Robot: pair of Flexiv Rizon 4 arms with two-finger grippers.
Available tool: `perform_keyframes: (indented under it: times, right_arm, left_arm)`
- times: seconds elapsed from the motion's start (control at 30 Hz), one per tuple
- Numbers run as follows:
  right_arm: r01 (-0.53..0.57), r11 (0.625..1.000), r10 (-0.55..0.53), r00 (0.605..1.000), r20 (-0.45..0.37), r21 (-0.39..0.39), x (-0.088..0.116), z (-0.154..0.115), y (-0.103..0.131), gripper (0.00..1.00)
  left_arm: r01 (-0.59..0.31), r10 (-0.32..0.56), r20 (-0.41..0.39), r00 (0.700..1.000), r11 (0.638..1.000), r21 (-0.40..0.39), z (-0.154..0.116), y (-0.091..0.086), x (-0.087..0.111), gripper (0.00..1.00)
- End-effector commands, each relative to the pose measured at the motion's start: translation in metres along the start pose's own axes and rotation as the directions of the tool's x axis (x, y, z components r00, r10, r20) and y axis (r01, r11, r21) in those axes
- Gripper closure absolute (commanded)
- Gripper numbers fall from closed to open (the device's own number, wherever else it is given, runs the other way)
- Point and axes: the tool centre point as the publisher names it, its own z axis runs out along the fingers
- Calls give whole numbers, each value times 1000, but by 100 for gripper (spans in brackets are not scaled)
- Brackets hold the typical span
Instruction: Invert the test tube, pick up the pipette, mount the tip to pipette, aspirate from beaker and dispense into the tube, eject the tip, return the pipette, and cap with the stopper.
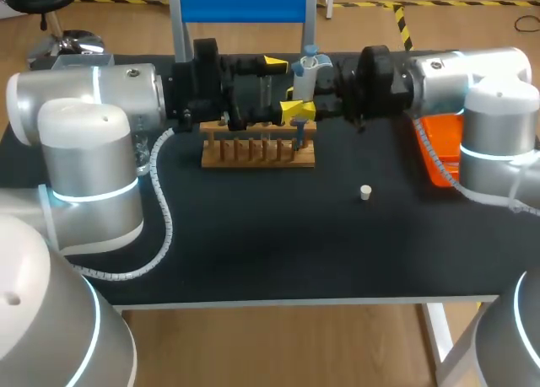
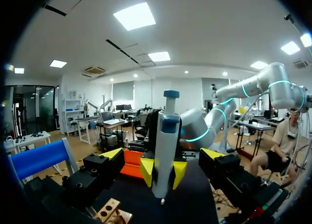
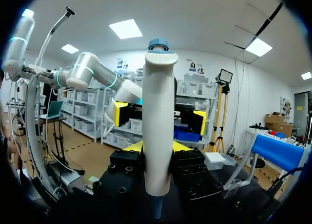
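Observation:
Next, my left gripper grips the white and blue pipette by its white body (image 1: 305, 85) to aspirate from the beaker (image 1: 142, 153).
My right gripper (image 1: 305, 90) is shut on the white pipette (image 1: 309, 70) with a blue plunger and holds it upright behind the wooden tube rack (image 1: 257, 148). In the right wrist view the pipette (image 3: 158, 126) stands between that gripper's (image 3: 158, 147) yellow tips. My left gripper (image 1: 283, 88) faces it, wide open, with its fingers on either side of the pipette (image 2: 165, 155) and not touching it. The pipette's blue lower end shows at the rack's right end. The white stopper (image 1: 365, 192) lies on the black mat to the right of the rack.
An orange bin (image 1: 440, 147) sits under my right arm. A blue-topped stand (image 1: 245, 5) rises at the table's back edge. A glass beaker (image 1: 143, 157) shows partly behind my left arm. A corner of the rack (image 2: 113, 213) lies below my left gripper (image 2: 162, 154).

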Motion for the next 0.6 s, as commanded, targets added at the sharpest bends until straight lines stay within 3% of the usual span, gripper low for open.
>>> perform_keyframes:
  times: [0.03,0.6]
  right_arm:
    - [-5,1000,5,1000,6,-10,2,10,0,100]
    - [-33,999,33,999,28,-4,-6,24,-11,100]
  left_arm:
    - [-1,1,3,1000,1000,3,0,1,1,0]
    - [-1,1,3,1000,1000,3,0,1,1,0]
